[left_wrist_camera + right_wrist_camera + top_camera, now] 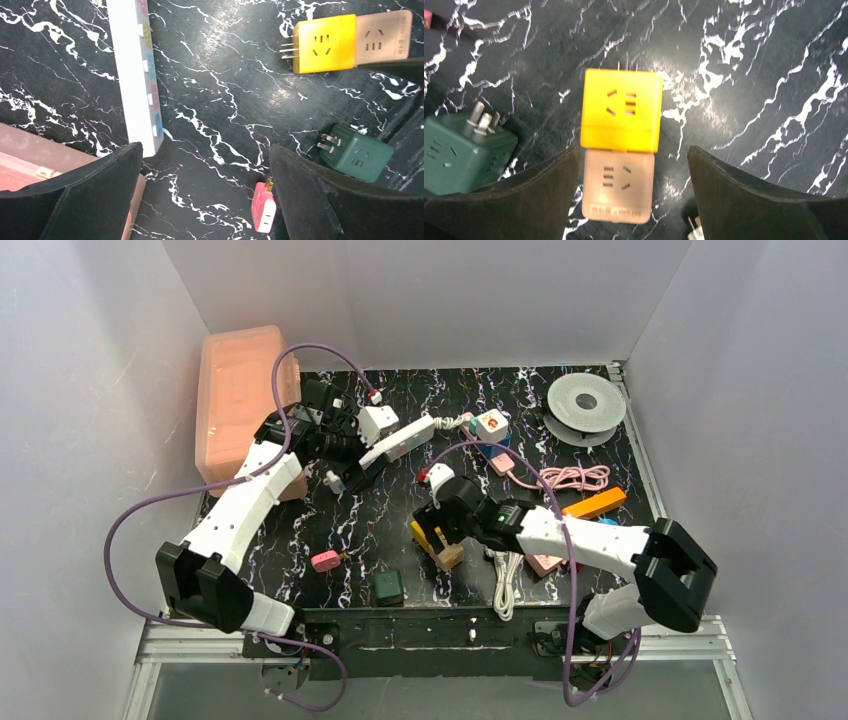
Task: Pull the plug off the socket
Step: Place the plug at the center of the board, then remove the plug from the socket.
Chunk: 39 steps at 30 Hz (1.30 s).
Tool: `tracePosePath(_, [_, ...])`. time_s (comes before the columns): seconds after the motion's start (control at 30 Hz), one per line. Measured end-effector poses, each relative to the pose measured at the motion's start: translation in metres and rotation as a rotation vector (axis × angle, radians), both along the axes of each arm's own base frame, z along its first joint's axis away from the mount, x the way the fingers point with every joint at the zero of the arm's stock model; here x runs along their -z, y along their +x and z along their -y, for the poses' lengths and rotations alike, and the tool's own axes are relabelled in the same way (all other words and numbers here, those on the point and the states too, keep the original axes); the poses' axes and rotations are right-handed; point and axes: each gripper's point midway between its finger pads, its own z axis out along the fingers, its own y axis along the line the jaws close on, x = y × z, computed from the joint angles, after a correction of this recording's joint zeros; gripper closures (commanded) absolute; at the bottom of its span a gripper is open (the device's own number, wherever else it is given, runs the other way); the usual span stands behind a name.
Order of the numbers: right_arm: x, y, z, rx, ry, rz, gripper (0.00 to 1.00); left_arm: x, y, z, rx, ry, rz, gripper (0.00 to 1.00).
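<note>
The yellow plug cube is joined to the tan cube and has to stay free to pull apart, so my right gripper should grab the tan cube by its opposite sides next.
The socket is a long white strip lying slantwise at the back left of the table. In the left wrist view the socket shows its pastel outlets with nothing plugged into the part I see. My left gripper hangs open just beside the strip's end, holding nothing. A yellow plug cube with bare prongs lies mid-table, joined to a tan cube. My right gripper is open, its fingers either side of the tan cube with a gap on each side. From above, the left gripper and right gripper stand apart.
A green cube and a small pink plug lie near the front. An orange bin stands at the back left and a grey spool at the back right. A pink cable, an orange block and a white cable are on the right.
</note>
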Motion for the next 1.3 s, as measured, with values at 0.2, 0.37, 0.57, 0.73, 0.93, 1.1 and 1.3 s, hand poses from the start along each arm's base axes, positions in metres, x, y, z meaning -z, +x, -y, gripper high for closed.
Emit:
tracePosePath(0.2, [0.022,-0.022,0.020,0.003,-0.031,-0.048,0.12,-0.005,-0.018,0.000,0.022,-0.023,-0.016,0.02])
tracePosePath(0.37, [0.035,-0.037,0.016,-0.014,-0.068,-0.069,0.11,-0.010,-0.028,0.001,0.037,-0.044,-0.017,0.02])
tracePosePath(0.57, [0.057,-0.042,0.017,-0.015,-0.130,-0.094,0.11,-0.009,-0.040,0.006,0.069,-0.073,-0.035,0.02])
tracePosePath(0.73, [0.064,-0.041,0.018,-0.014,-0.149,-0.098,0.29,-0.004,-0.071,0.012,0.182,-0.143,-0.027,0.02])
tracePosePath(0.93, [0.062,-0.044,0.018,-0.033,-0.144,-0.105,0.99,-0.011,-0.130,0.019,0.407,-0.282,0.126,0.02])
tracePosePath(1.1, [0.047,-0.046,0.024,-0.043,-0.126,-0.087,0.99,-0.014,-0.146,0.028,0.556,-0.338,0.259,0.02])
tracePosePath(1.3, [0.002,-0.051,0.028,-0.085,-0.063,-0.048,0.99,-0.011,-0.134,0.037,0.636,-0.337,0.452,0.02])
